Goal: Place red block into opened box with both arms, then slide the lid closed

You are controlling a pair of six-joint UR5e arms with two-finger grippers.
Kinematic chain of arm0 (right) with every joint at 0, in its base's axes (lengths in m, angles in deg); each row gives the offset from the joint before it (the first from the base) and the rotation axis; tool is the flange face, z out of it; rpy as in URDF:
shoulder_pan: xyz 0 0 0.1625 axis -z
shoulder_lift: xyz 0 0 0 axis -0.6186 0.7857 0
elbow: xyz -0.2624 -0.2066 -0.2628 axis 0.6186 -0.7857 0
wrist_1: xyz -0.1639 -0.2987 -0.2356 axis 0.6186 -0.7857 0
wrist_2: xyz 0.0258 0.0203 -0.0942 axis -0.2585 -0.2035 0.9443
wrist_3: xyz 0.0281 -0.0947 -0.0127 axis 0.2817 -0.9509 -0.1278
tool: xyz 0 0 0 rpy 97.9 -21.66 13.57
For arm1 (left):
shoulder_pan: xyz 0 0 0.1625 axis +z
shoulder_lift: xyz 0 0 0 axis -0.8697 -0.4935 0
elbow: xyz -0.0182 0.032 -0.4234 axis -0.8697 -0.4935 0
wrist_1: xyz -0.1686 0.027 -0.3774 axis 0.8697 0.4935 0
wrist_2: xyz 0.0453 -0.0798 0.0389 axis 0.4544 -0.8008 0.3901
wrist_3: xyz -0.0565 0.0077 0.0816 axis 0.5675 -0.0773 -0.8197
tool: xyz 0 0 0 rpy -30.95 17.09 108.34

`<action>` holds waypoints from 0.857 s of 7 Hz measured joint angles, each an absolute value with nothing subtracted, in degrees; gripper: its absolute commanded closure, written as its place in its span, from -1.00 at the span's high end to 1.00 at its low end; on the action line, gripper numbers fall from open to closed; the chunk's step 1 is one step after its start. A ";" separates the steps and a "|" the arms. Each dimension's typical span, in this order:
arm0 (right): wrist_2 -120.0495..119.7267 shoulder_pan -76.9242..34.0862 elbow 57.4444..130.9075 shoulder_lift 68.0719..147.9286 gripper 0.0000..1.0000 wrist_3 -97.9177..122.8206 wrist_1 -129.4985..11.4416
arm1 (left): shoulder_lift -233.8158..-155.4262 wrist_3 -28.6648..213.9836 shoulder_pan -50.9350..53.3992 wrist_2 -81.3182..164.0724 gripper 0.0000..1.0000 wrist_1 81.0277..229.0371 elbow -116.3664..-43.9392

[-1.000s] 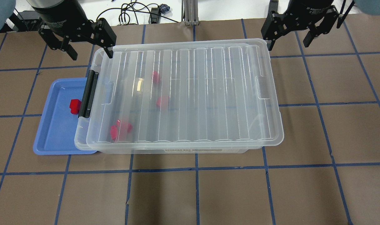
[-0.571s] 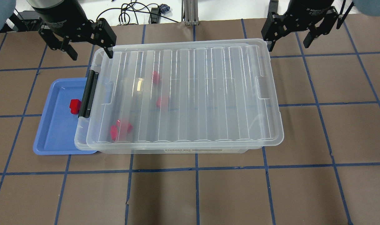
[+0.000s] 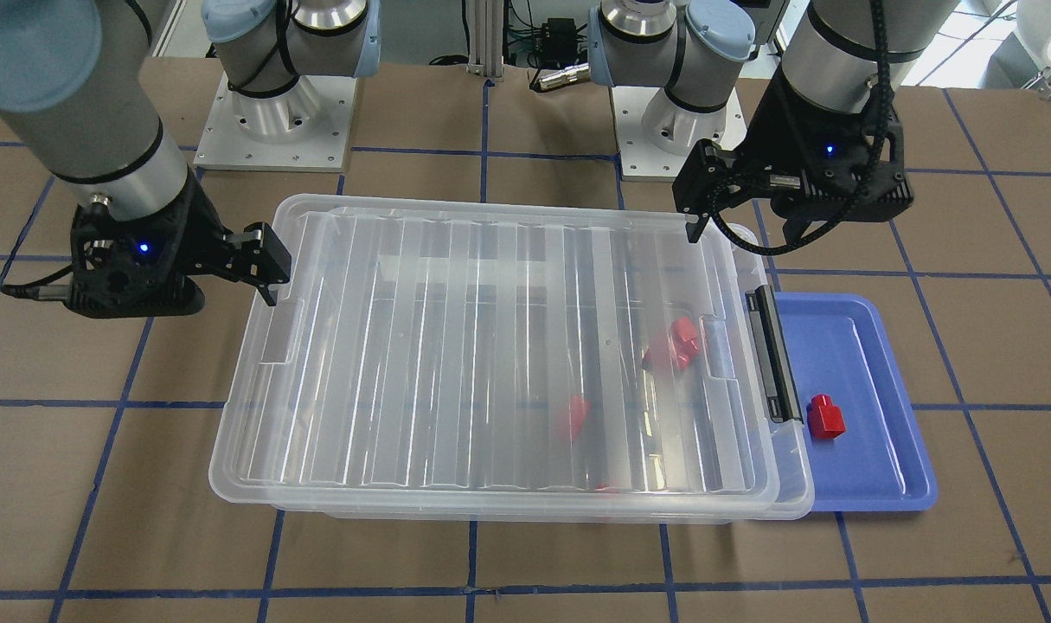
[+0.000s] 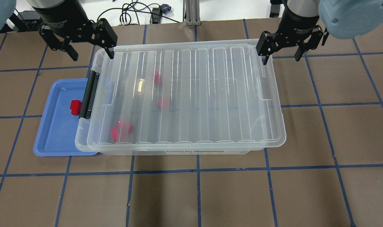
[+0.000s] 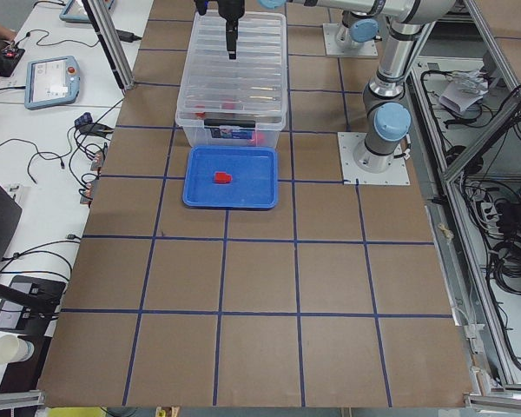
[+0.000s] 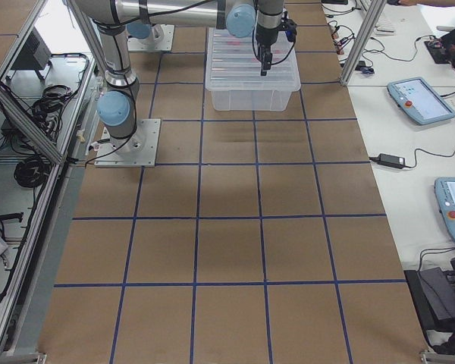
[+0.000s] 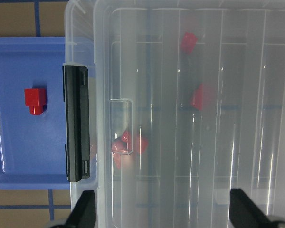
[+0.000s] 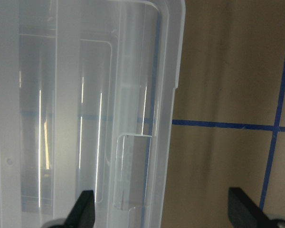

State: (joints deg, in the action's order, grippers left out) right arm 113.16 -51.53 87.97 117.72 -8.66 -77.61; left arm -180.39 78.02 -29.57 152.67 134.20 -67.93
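My left gripper takes hold of the red block by its square body (image 3: 825, 420) next, to place the red block into the opened box (image 3: 511, 358).
One red block (image 4: 75, 107) lies on the blue tray (image 4: 52, 132), beside the black latch (image 4: 89, 94) of the clear box (image 4: 81, 142). Several more red blocks (image 4: 122, 130) show through the ribbed lid (image 4: 194, 94), which rests on the box and is offset slightly away from the latch end. My left gripper (image 4: 92, 54) hangs open above the box's far corner at the latch end. My right gripper (image 4: 281, 58) is open at the opposite far corner, one finger by the lid's edge. In the left wrist view the lid's recess (image 7: 121, 126) sits ahead of the open left gripper (image 7: 164, 213).
Brown table paper with blue tape lines surrounds the box. Cables and a metal post lie beyond the far edge (image 4: 141, 14). The arm bases (image 3: 274, 104) stand behind the box. Side tables carry tablets (image 6: 421, 98).
My right gripper has moved down by the lid's far right corner. The left gripper, the lid and the blocks are where they were.
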 measured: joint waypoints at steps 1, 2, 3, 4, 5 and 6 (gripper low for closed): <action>113.46 -51.41 89.93 116.77 1.00 -8.79 -78.95 | -180.39 78.02 -29.57 152.68 1.00 134.20 -67.93; 113.85 -51.30 91.15 116.00 1.00 -8.82 -79.55 | -180.39 78.02 -29.57 152.67 1.00 134.20 -67.93; 114.01 -51.20 91.80 115.43 1.00 -8.82 -79.79 | -180.39 78.02 -29.57 152.66 1.00 134.20 -67.93; 114.35 -51.11 92.23 114.99 1.00 -8.82 -79.88 | -180.39 78.02 -29.57 152.65 1.00 134.20 -67.93; 115.43 -51.05 92.45 114.74 1.00 -8.84 -80.01 | -180.39 78.02 -29.57 152.65 1.00 134.20 -67.92; 116.76 -51.02 92.74 114.60 1.00 -8.82 -80.40 | -180.39 77.96 -29.57 152.59 1.00 134.24 -67.71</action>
